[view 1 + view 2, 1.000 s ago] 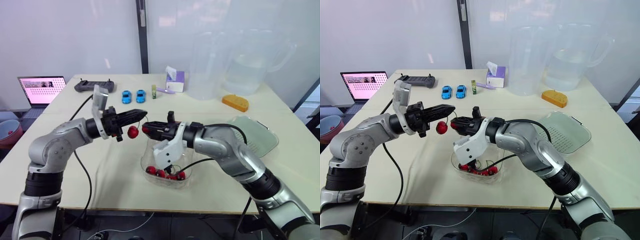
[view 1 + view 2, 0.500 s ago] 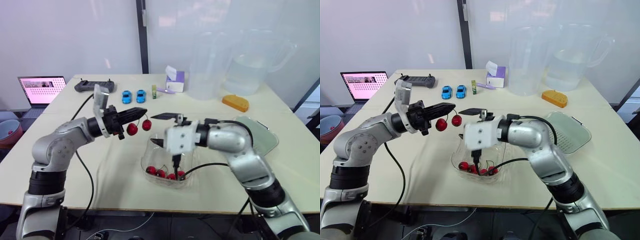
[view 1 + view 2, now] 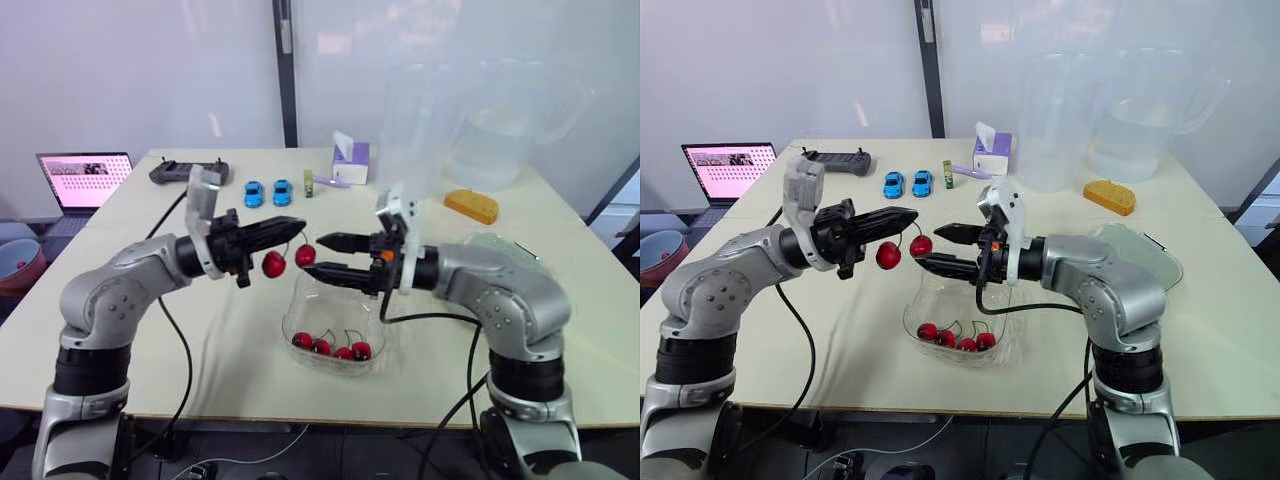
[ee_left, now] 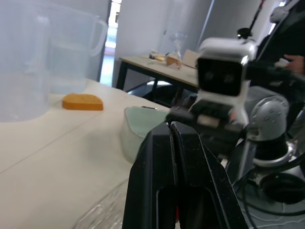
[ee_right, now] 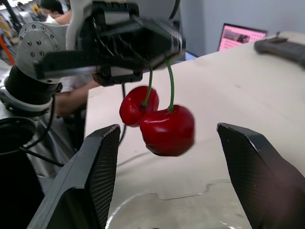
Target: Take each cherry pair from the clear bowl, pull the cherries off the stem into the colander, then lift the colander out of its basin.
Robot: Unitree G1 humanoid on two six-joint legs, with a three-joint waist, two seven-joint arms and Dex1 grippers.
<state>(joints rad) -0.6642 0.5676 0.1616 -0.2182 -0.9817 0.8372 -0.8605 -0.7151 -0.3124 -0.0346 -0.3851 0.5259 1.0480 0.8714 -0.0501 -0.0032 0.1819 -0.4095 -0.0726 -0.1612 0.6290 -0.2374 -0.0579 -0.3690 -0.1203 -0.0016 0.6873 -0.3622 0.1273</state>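
The cherry needs to come off the cherry's green stem (image 5: 171,88) for the colander, so my right gripper will next grab it by its round red body (image 5: 167,132).
My left gripper (image 3: 290,224) is shut on the green stem of a cherry pair, held above the table. Its two red cherries (image 3: 273,264) (image 3: 305,255) hang below its tip, just left of the clear bowl (image 3: 300,305). My right gripper (image 3: 319,254) is open and points left at the pair. In the right wrist view the nearer cherry (image 5: 167,129) hangs level with the gap between the two fingers (image 5: 100,167), not touching either. Several more cherries (image 3: 330,346) lie in the bowl. The pale green colander (image 3: 525,270) sits in its basin at the right.
At the back of the table are a black controller (image 3: 190,172), two blue toy cars (image 3: 267,191), a tissue box (image 3: 350,160), two big clear pitchers (image 3: 490,120) and an orange sponge (image 3: 471,205), with a laptop (image 3: 85,180) off the table, beyond its left edge.
My right arm has swung its elbow out to the right and turned the wrist. Its gripper has left the cherry and now faces the pair with fingers open. My left gripper barely moved.
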